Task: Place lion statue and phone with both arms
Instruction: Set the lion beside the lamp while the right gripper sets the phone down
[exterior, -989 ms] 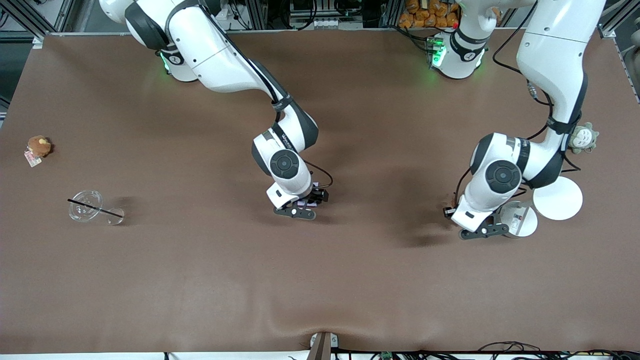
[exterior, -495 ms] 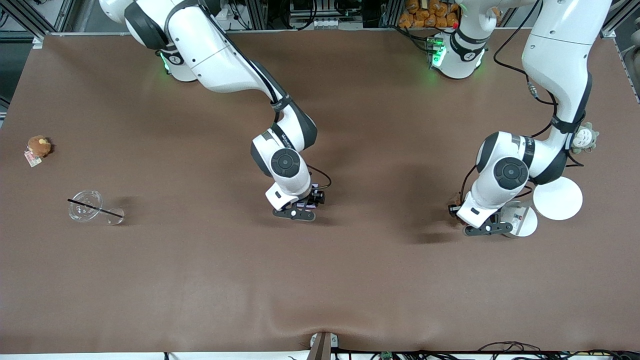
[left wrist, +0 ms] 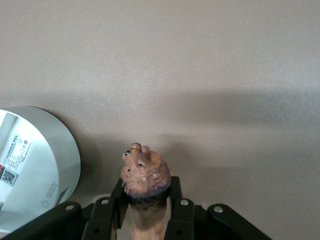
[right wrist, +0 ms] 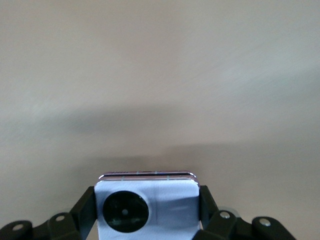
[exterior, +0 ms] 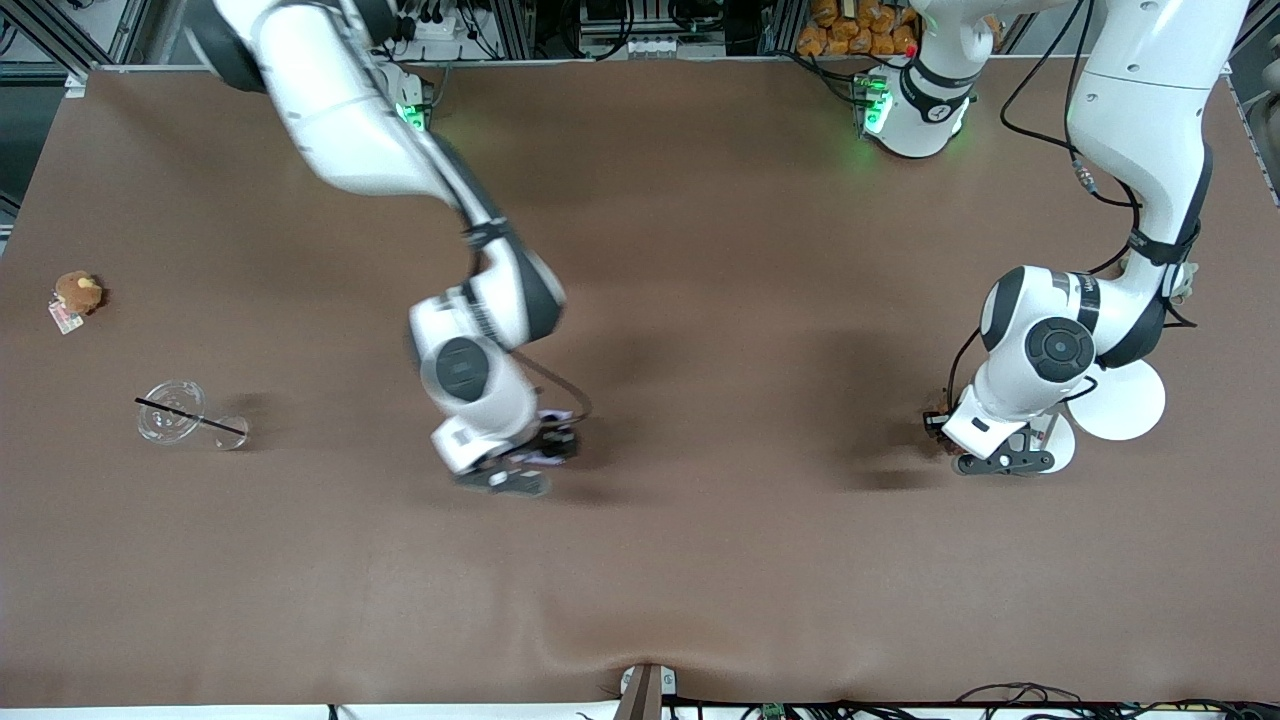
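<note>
My left gripper opens now, since in the left wrist view the lion statue (left wrist: 145, 175) lies low over the table beside the white disc.
The tan-brown lion statue (left wrist: 145, 175) stands head-up between the black fingers (left wrist: 175, 200) of my left gripper (left wrist: 146, 202), which is shut on its body. In the front view this left gripper (exterior: 945, 430) hangs over the brown table beside the white discs, and only a bit of the lion statue (exterior: 938, 417) shows. The pale lavender phone (right wrist: 165, 205), with one black camera circle showing, is clamped by its sides in my right gripper (right wrist: 147, 212). That right gripper (exterior: 550, 443) holds the phone (exterior: 540, 457) over the middle of the table.
Two white round discs (exterior: 1120, 400) lie under the left arm's wrist; one disc (left wrist: 35, 170) shows close to the lion. A grey-green plush (exterior: 1185, 280) is mostly hidden by that arm. A round brown plush (exterior: 78, 292) and a clear cup with a black straw (exterior: 172, 410) lie at the right arm's end.
The right arm has carried the phone toward its own end of the table and nearer the front camera. The left gripper with the lion has shifted toward the white discs.
</note>
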You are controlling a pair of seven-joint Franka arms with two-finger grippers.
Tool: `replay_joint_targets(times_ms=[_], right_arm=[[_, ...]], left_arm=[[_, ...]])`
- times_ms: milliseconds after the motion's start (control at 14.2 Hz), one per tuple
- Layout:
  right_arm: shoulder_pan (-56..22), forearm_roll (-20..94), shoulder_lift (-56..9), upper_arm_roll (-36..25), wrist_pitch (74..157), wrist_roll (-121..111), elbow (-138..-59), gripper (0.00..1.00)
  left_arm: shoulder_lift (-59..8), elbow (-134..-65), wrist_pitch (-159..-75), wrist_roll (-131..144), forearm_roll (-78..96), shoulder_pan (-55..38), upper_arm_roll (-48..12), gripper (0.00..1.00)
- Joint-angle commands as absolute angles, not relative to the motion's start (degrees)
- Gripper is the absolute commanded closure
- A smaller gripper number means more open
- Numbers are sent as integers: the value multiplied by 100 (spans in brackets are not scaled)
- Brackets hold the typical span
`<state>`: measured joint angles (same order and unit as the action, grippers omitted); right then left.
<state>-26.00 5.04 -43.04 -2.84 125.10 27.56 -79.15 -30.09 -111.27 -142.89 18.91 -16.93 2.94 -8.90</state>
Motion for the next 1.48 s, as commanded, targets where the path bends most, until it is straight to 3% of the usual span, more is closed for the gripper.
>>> replay_joint_targets(times_ms=[0,283,495,565,707,777,989,1413], right_arm=[[-2041,413,-3798,-158,11956,1797,-8112,100],[-1460,404,-3123,-237,11513,934,-8698,100],[-1136,221,-2479,-483,12468,408,-10086,100],[-864,202,-2531,-483,12820,161,-10229,100],[-581,176,-2837,-483,13305,0,-10222,100],[-528,167,-2987,-483,13446,9,-10213,100],[-204,167,-3593,-483,14086,0,-10099,100],[0,88,-3700,-475,14054,-123,-10107,100]], left_arm=[[-2830,-11329,-14423,1714,-1819,466,-958,100],[-2883,-11311,-14501,1714,-1811,475,-958,100],[-2909,-11303,-14546,1714,-1811,483,-958,98],[-2909,-11294,-14546,1714,-1811,483,-958,78],[-2883,-11294,-14546,1714,-1802,483,-958,14],[-2848,-11294,-14537,1740,-1802,483,-958,0],[-2611,-11268,-14424,1793,-1749,466,-1019,0],[-1918,-11118,-13230,1819,-1415,448,-1327,0]])
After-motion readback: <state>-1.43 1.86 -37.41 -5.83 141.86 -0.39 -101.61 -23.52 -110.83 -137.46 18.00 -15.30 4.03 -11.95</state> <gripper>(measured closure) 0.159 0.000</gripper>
